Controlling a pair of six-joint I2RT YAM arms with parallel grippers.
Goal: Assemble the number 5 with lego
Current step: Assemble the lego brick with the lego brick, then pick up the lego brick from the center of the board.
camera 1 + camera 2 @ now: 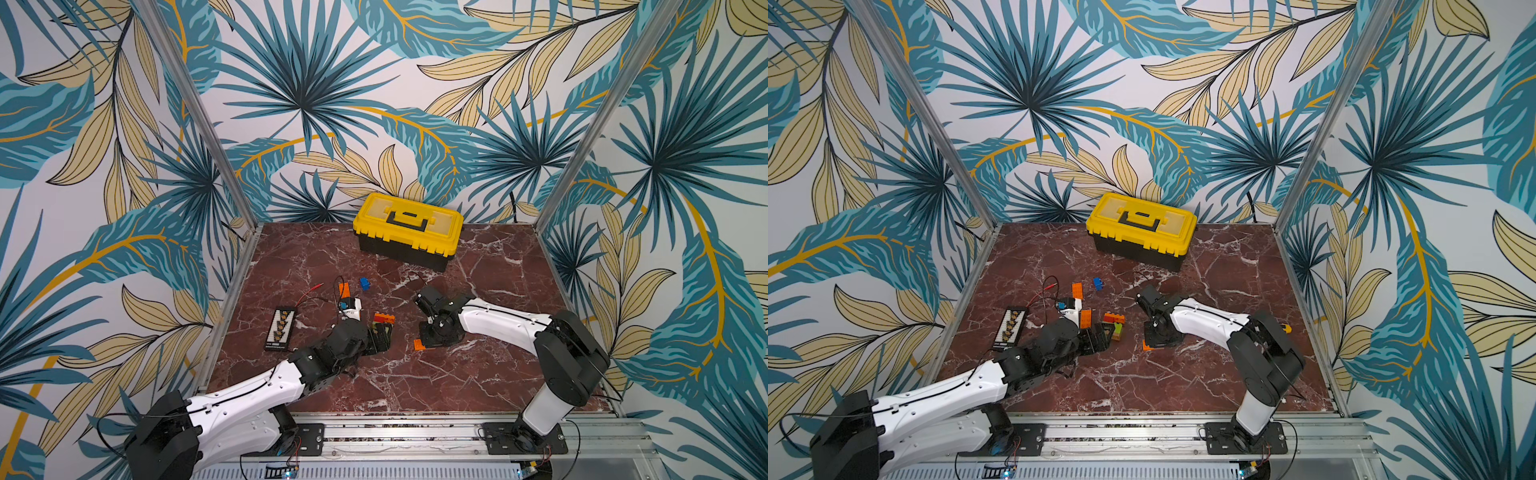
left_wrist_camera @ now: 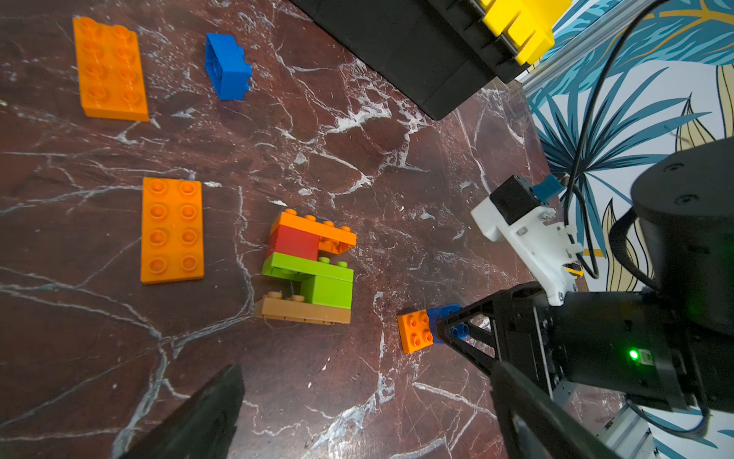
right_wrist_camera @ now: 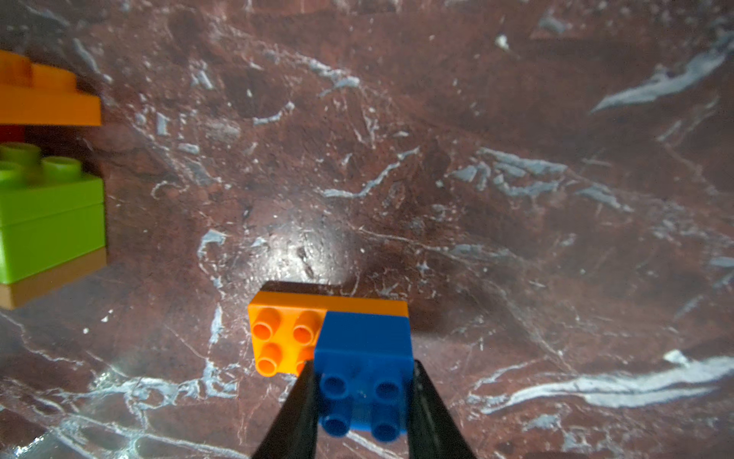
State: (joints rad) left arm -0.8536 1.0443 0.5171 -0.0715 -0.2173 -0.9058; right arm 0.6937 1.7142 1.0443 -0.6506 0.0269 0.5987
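My right gripper should open now. The small blue brick (image 3: 363, 349) sits flat over the end of the orange oblong, so the brick would rest there.
A joined lego stack (image 2: 310, 266) of orange, red, two lime green and tan bricks lies on its side on the marble top, seen in both top views (image 1: 1115, 324). My left gripper (image 2: 365, 397) hovers open just in front of it, nothing between its fingers. To the right, my right gripper (image 3: 364, 373) is shut on a small blue brick (image 3: 363, 349) that sits on one end of an orange oblong (image 3: 284, 337) on the table. Two more orange oblongs (image 2: 109, 67) (image 2: 172, 230) and a loose blue brick (image 2: 227, 65) lie beyond the stack.
The yellow-and-black toolbox (image 1: 407, 228) stands at the back centre. A black connector board (image 1: 280, 328) with red and black wires (image 1: 316, 291) lies left of the bricks. A yellow-and-black utility knife (image 1: 1285, 328) peeks out behind the right arm. Metal frame posts flank the table.
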